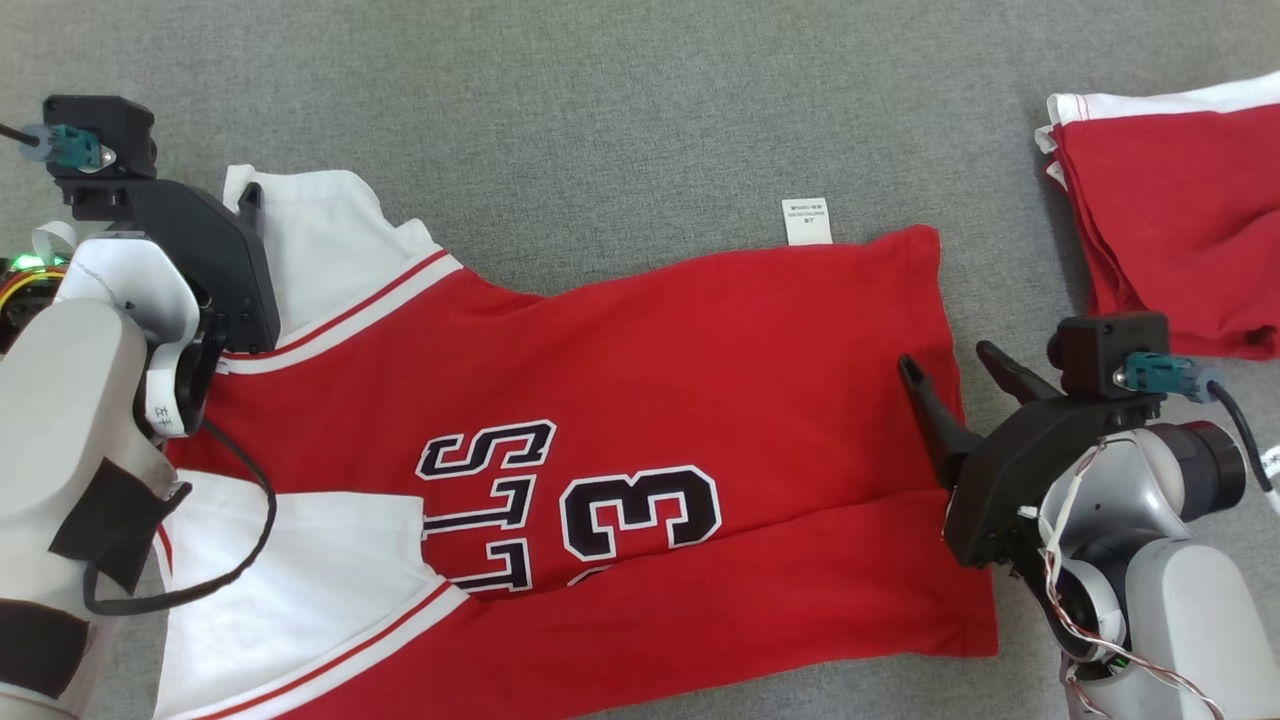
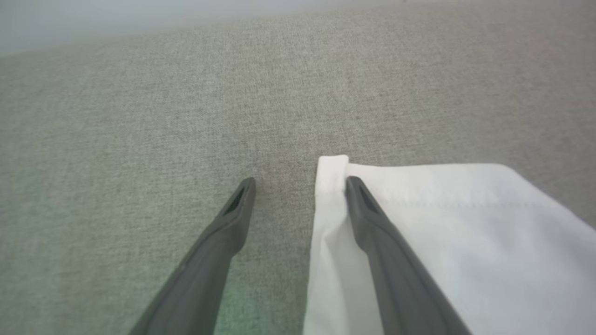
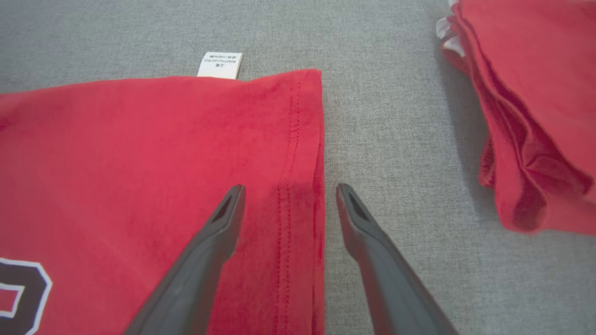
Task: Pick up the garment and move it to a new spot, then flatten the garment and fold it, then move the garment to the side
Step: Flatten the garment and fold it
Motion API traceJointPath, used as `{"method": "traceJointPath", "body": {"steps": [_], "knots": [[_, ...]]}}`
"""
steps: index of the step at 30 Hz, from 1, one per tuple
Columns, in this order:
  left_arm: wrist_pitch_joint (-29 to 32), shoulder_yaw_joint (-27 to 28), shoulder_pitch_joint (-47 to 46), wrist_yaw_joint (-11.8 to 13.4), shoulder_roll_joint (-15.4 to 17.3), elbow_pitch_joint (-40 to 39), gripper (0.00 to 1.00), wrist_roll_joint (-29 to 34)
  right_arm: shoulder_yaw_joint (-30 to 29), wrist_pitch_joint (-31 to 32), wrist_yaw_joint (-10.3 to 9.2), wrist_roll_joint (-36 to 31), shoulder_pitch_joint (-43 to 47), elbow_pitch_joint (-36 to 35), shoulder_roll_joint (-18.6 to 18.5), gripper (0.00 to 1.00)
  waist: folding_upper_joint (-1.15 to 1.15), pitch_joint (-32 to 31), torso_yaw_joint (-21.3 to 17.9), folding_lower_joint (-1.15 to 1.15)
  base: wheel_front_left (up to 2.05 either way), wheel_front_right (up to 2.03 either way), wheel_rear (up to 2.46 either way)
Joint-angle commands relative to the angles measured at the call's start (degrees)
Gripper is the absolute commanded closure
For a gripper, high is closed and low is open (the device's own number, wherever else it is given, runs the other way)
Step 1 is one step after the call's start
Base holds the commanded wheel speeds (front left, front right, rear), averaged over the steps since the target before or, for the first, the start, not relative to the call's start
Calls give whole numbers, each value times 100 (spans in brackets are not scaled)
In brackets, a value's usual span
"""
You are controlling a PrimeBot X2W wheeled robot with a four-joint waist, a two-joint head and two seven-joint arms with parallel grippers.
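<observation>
Next, my right gripper picks up the jersey by its hem corner near the care label to fold it lengthwise over the jersey's lettering (image 1: 639, 514).
The garment (image 1: 650, 380) is a red jersey with white sleeves and dark "3" lettering, lying flat across the grey surface; a lengthwise fold covers the bottom of the lettering. My left gripper (image 1: 235, 195) is open at the upper left, over the far white sleeve (image 2: 465, 223). In the left wrist view it (image 2: 300, 184) straddles the sleeve's corner edge, one finger on the cloth, the other over bare surface. My right gripper (image 1: 945, 355) is open at the jersey's hem. In the right wrist view it (image 3: 291, 187) straddles the stitched hem of the red cloth (image 3: 139, 149), holding nothing.
A second red garment (image 1: 1180, 230), folded in a stack, lies at the far right (image 3: 535, 93), a hand's width from the hem. A white care label (image 1: 806, 220) sticks out from the jersey's far edge (image 3: 220, 64). Grey fabric surface (image 1: 600, 120) stretches beyond.
</observation>
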Motion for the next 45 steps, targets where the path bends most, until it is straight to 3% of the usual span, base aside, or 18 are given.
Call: {"method": "traceJointPath", "body": {"steps": [1,4,5,6,7,9,10,11,16,26,31,41,42,44,45], "knots": [[29,-24,58,-37,24,80,0,-28,20,9,-15,-47,-49,16,2,0,0,7,-2,0,0,0,0],[37,-8,139,-119,-29,125,15,-133,87,1,-15,-28,-91,31,0,0,0,8,-30,0,0,0,0],[48,23,156,-165,-59,147,29,-207,116,10,-15,-17,-108,38,-9,0,0,22,-45,0,0,0,0],[23,58,168,-210,-93,173,32,-271,141,16,-15,-11,-120,43,-26,0,0,31,-56,0,0,0,0],[-3,85,174,-266,-108,205,50,-336,159,24,-15,-5,-129,48,-39,0,0,44,-73,0,0,0,0],[-56,120,181,-322,-132,275,66,-393,192,32,-15,-2,-134,45,-64,0,0,74,-107,0,0,0,0],[-71,140,175,-355,-135,304,86,-427,204,42,-15,1,-158,43,-73,0,0,95,-123,0,0,0,0],[-86,154,162,-362,-135,333,100,-454,204,47,-15,6,-187,37,-89,0,0,114,-132,0,0,0,0],[-219,328,93,-470,-78,367,100,-653,119,173,-15,-25,-282,-21,-230,0,0,185,-104,0,0,0,0],[-214,642,211,-645,147,-73,100,-1023,-518,732,-15,-715,-591,-220,-380,0,0,157,160,0,0,0,0],[-190,696,292,-582,183,-344,100,-1082,-554,620,-15,-723,-891,-173,-335,0,0,175,261,0,0,0,0],[-146,713,240,-458,168,-719,100,-1147,-182,926,-15,-588,-1763,1005,-563,0,0,364,372,0,0,0,0],[-148,708,240,-449,154,-735,100,-1153,-161,951,-15,-561,-1837,1130,-578,9,0,370,390,0,0,0,0],[-152,701,245,-450,138,-757,100,-1154,-126,1014,-15,-488,-1917,1339,-587,54,0,371,424,0,0,0,0],[-150,698,252,-445,132,-769,100,-1162,-128,1053,-16,-457,-1944,1431,-582,58,0,369,440,0,0,0,0]]}}
